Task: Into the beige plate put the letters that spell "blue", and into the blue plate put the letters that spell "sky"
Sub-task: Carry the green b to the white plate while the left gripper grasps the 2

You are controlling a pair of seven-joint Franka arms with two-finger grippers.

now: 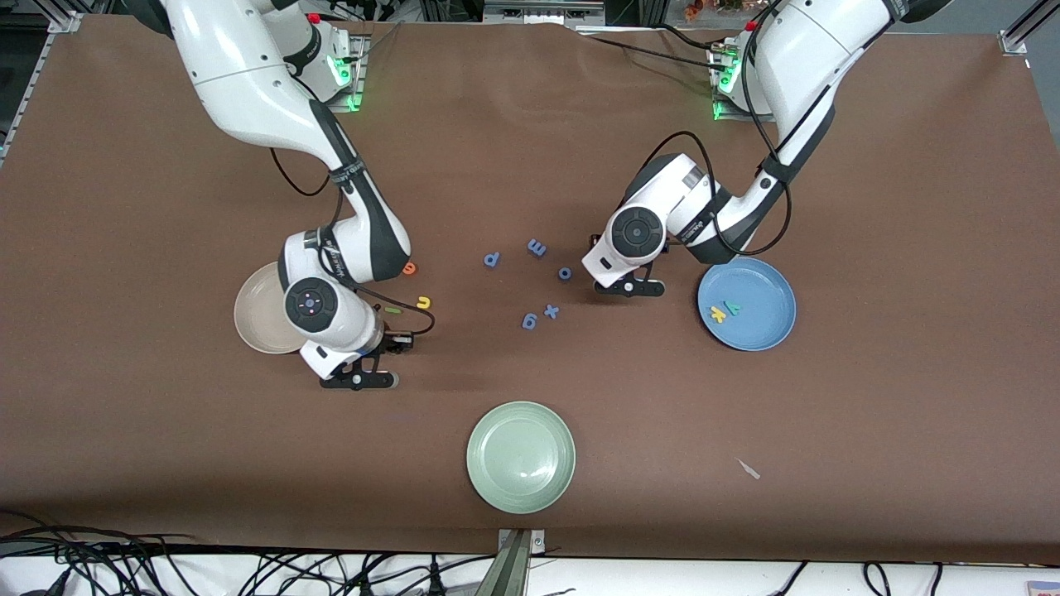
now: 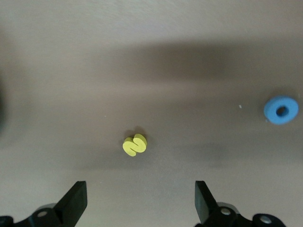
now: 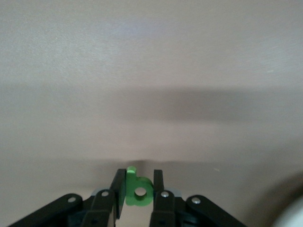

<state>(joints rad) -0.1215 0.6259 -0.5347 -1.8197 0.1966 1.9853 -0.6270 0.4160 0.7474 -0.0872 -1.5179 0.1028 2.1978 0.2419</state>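
It isn't time to close yet: cloth shows between the fingers of my left gripper and the yellow "s". My left gripper should first move down about 4 cm toward the yellow "s" and then close on it.
My right gripper is shut on the green "b"; in the front view this gripper hangs low over the cloth beside the beige plate, which the arm partly hides. The yellow "u", thin green "l" and orange "e" lie on the cloth near that plate. My left gripper is open over the yellow "s", which lies flat on the cloth just ahead of its fingertips. In the front view that gripper hides the "s". The blue plate holds the yellow "k" and teal "y".
Several periwinkle letters lie mid-table, among them an "o", seen close to the "s" in the left wrist view, and an "x". A pale green plate sits nearer the front camera. A small white scrap lies beside it.
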